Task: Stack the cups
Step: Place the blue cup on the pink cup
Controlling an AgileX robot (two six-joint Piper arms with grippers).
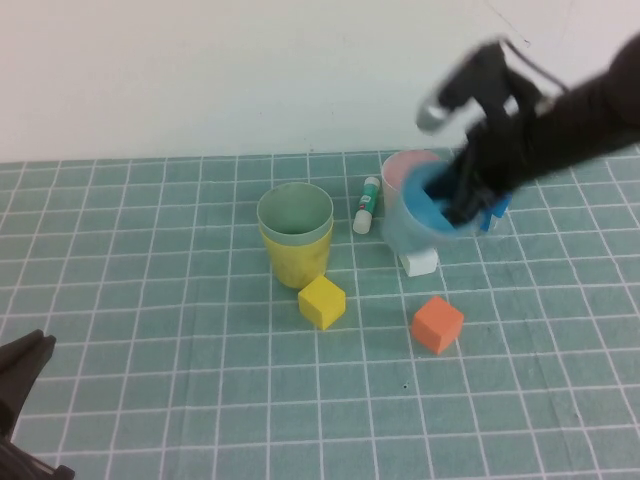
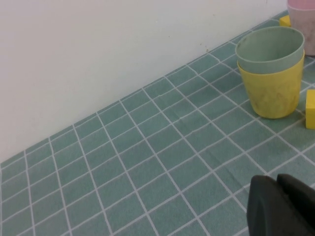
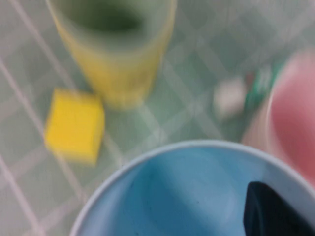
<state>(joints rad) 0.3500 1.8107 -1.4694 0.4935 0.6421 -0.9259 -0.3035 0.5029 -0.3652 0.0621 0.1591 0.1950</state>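
Note:
My right gripper should move the blue cup into the pink cup before letting go of it, because the blue cup is hanging in front of the pink cup's rim.
A pale green cup (image 1: pixel 295 212) sits nested inside a yellow cup (image 1: pixel 296 262) at the table's middle; both also show in the left wrist view as green cup (image 2: pixel 269 49) in yellow cup (image 2: pixel 273 91). At the back right my right gripper (image 1: pixel 462 205) is shut on the rim of a light blue cup (image 1: pixel 412 228), one finger (image 3: pixel 271 212) inside the cup (image 3: pixel 162 196). The blue cup is tilted, right in front of a pale pink cup (image 1: pixel 408 167) that stands close beside it (image 3: pixel 295 113). My left gripper (image 1: pixel 25 368) rests shut and empty at the near left edge (image 2: pixel 277 179).
A yellow cube (image 1: pixel 321 301) lies just in front of the nested cups, an orange cube (image 1: pixel 437 323) to its right, a white cube (image 1: pixel 420 262) under the blue cup's near side. A glue stick (image 1: pixel 367 205) lies between the two cup groups. The wall runs close behind.

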